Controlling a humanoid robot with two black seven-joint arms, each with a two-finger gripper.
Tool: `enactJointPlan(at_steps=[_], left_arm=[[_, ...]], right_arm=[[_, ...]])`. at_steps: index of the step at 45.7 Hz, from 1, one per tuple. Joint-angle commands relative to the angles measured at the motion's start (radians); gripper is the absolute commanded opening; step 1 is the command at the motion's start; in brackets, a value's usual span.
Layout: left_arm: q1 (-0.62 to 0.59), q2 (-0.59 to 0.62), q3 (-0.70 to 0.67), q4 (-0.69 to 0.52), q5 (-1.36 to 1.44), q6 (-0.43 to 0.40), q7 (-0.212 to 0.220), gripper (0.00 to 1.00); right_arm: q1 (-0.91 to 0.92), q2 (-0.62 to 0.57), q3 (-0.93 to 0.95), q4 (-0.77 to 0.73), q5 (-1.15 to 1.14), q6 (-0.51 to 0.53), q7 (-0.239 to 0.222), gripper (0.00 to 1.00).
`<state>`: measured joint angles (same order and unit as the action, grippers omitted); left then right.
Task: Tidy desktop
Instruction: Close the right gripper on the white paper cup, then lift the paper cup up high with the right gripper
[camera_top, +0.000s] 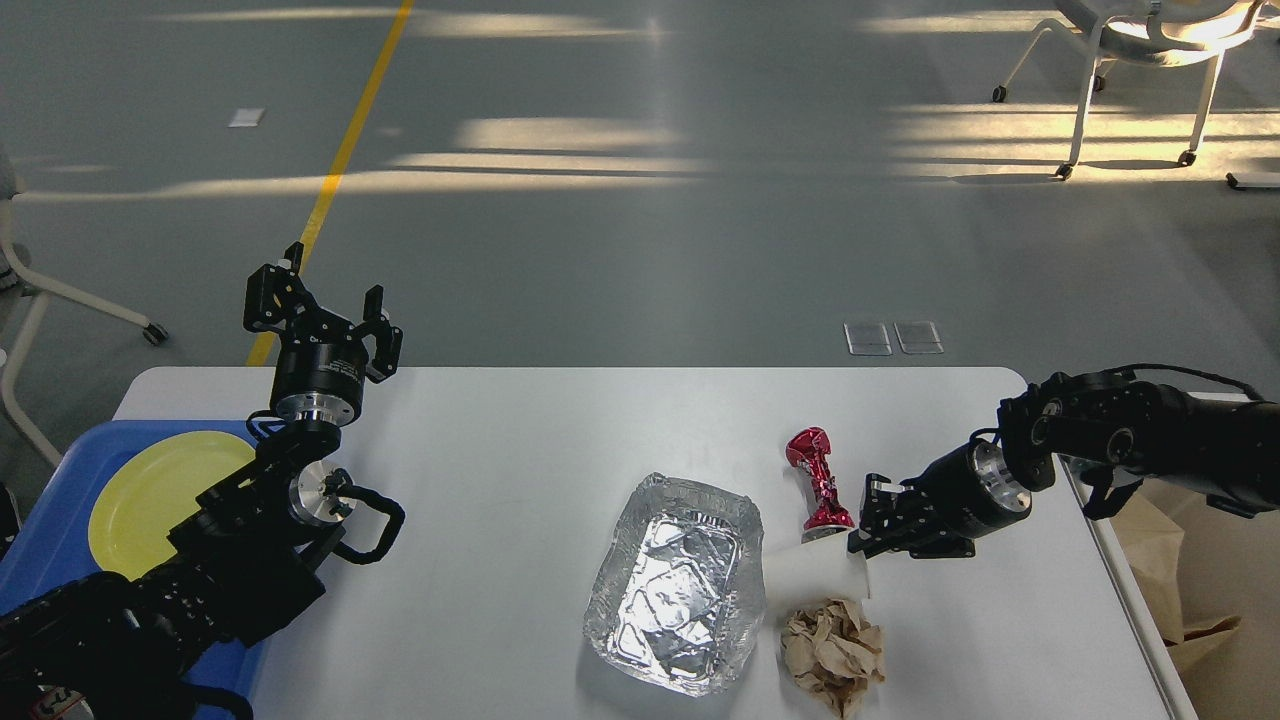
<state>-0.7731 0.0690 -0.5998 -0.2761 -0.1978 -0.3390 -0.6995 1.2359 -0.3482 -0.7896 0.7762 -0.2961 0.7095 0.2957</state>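
I should next use my right gripper to grab the white paper cup by its rim (859, 566), so I can tidy the desktop into the bin (1188, 600).
The white desktop (520, 450) holds a crumpled foil tray (675, 585), a white paper cup (810, 575) lying on its side, a crushed red can (820, 480) and a ball of brown paper (833, 650). My right gripper (868, 522) is low over the table. Its fingers are closed on the cup's right end, gripping it, just in front of the red can. The cup presses against the foil tray's right rim. My left gripper (322, 312) is open and empty, raised above the desktop's far left edge.
A blue tray (50, 540) with a yellow plate (150, 485) sits at the left edge, partly under my left arm. A white bin with brown paper in it stands beside the table's right edge. A chair (1140, 40) stands far back right.
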Motion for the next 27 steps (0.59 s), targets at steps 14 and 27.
enactJointPlan(at_steps=[14,27], left_arm=[[0.000,0.000,0.000,0.000,0.000,0.000,0.000,0.97],[0.000,0.000,0.000,0.000,0.000,0.000,0.000,0.97]], right_arm=[[0.020,-0.003,-0.005,-0.001,0.000,0.001,0.031,0.00],[0.209,-0.080,-0.052,-0.009,-0.002,0.051,0.031,0.00]])
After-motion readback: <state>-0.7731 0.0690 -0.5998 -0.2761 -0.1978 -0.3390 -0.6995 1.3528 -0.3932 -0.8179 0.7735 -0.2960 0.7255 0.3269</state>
